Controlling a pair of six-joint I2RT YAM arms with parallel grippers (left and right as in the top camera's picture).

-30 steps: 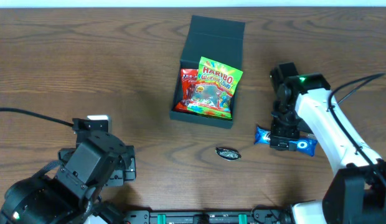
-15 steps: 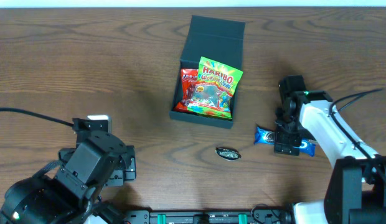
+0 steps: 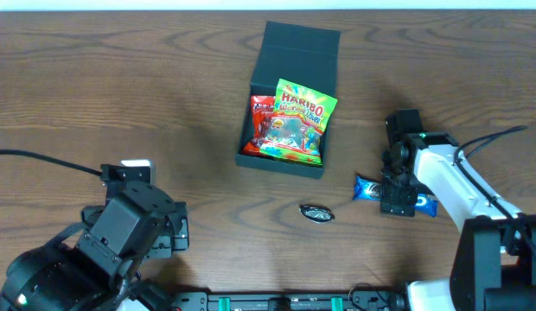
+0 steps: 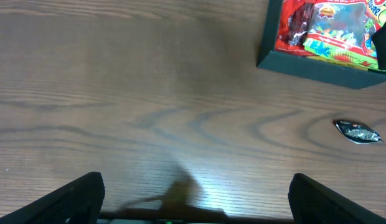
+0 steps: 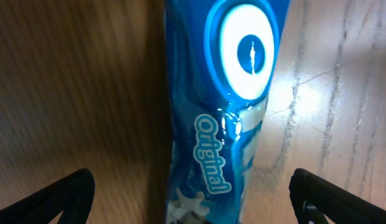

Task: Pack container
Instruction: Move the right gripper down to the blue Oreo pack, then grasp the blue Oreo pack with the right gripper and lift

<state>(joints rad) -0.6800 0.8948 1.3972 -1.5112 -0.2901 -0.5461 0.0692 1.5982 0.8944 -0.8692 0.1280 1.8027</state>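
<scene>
The robot's right gripper should lay the packet lengthwise in the container, so it next needs to grab the blue Oreo packet (image 5: 213, 144) across its narrow middle.
The dark teal-black container (image 3: 294, 47) stands open at the table's middle back, its flap lid laid back. Inside lie a green Haribo bag (image 3: 296, 121) over a red packet (image 3: 261, 117); they also show in the left wrist view (image 4: 327, 28). A blue Oreo packet (image 3: 368, 187) lies on the table at the right. My right gripper (image 3: 398, 197) is open and straddles it from above, with the packet (image 5: 233, 112) between the wide-apart fingers. My left gripper (image 4: 196, 202) is open and empty at the front left, over bare wood.
A small dark foil-wrapped sweet (image 3: 317, 212) lies in front of the container, also in the left wrist view (image 4: 358, 131). A white tag (image 3: 136, 164) sits on the left arm. The table is dark wood.
My right gripper has come down and slightly right over the blue packet, then nearly stopped. The left arm and the container have not moved.
</scene>
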